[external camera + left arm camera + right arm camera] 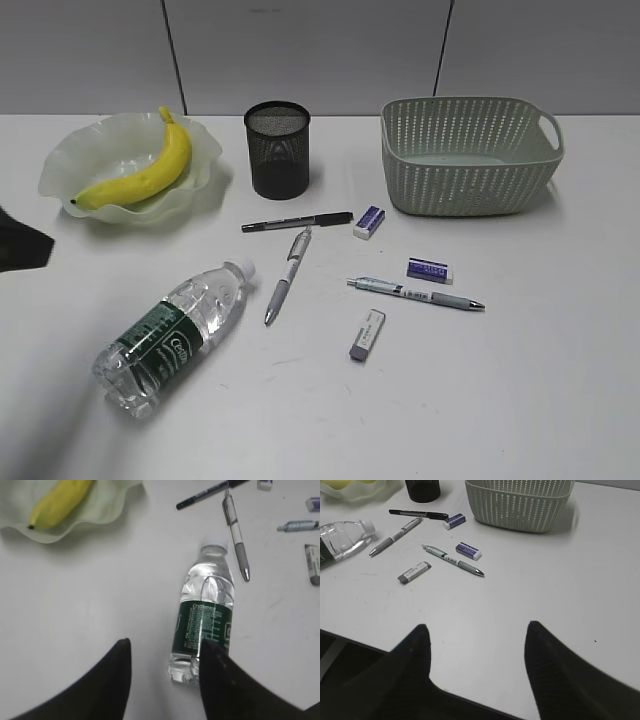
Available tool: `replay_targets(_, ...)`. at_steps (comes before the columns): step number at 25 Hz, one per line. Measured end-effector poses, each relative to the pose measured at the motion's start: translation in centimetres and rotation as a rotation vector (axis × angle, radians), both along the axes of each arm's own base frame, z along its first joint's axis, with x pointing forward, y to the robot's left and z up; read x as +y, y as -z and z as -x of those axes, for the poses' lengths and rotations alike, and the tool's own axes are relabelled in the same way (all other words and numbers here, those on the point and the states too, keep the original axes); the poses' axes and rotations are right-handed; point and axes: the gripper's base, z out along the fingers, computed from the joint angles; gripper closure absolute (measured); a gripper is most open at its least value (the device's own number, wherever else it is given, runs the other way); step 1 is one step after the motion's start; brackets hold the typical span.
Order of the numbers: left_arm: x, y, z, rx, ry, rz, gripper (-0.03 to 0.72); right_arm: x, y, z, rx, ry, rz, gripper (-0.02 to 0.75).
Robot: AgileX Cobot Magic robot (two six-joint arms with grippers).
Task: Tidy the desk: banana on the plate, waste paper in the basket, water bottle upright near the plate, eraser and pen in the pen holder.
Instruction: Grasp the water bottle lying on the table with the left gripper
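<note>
The water bottle is lying on its side, so my left gripper should next grab the bottle around its clear upper body, between the neck point(239, 271) and the green label point(163, 346). Then it can stand the water bottle upright with the cap on top.
The banana point(140, 170) lies in the wavy green plate point(60, 180) at the back left. The water bottle point(175, 335) lies on its side on the desk point(540, 380), cap toward the pens. My left gripper point(165, 642) is open and empty above the desk, its right finger beside the bottle's base point(207, 605). My right gripper point(477, 625) is open and empty over the desk's front edge. Three pens point(287, 277) and three erasers point(367, 334) lie loose in the middle. The black mesh pen holder point(278, 150) and the basket point(470, 155) stand at the back. No waste paper shows.
A black pen point(297, 222) lies in front of the pen holder and a teal pen point(415, 293) lies right of centre. A grey wall rises behind the desk. The left arm shows only as a dark shape point(20, 245) at the left edge.
</note>
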Motion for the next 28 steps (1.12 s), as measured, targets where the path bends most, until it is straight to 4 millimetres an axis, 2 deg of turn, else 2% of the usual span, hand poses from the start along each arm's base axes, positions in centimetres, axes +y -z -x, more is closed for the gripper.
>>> replay_targets(3,-1.8,1.9,-3.5,0.102,0.067,-0.046,0.333,0.0,0.0,0.0,-0.001,0.000,-0.001,0.265)
replay_targets(10,-8.2,6.4,-9.0,0.246,0.269,-0.154,0.158,0.0,0.0,0.0,-0.001,0.000,-0.001,0.266)
replay_targets(12,-9.5,7.5,-10.3,0.282,0.274,-0.173,0.143,0.0,0.0,0.0,-0.001,0.000,-0.001,0.266)
replay_targets(16,-10.9,8.6,-12.7,0.304,0.269,-0.259,0.128,0.0,0.0,0.0,-0.001,0.000,-0.001,0.266)
replay_targets(21,-12.0,9.8,-14.1,0.391,0.265,-0.305,0.090,0.0,0.0,0.0,-0.001,0.000,-0.001,0.267)
replay_targets(28,-12.2,13.2,-14.4,0.489,0.265,-0.343,0.087,0.0,0.0,0.0,-0.001,0.000,-0.001,0.268)
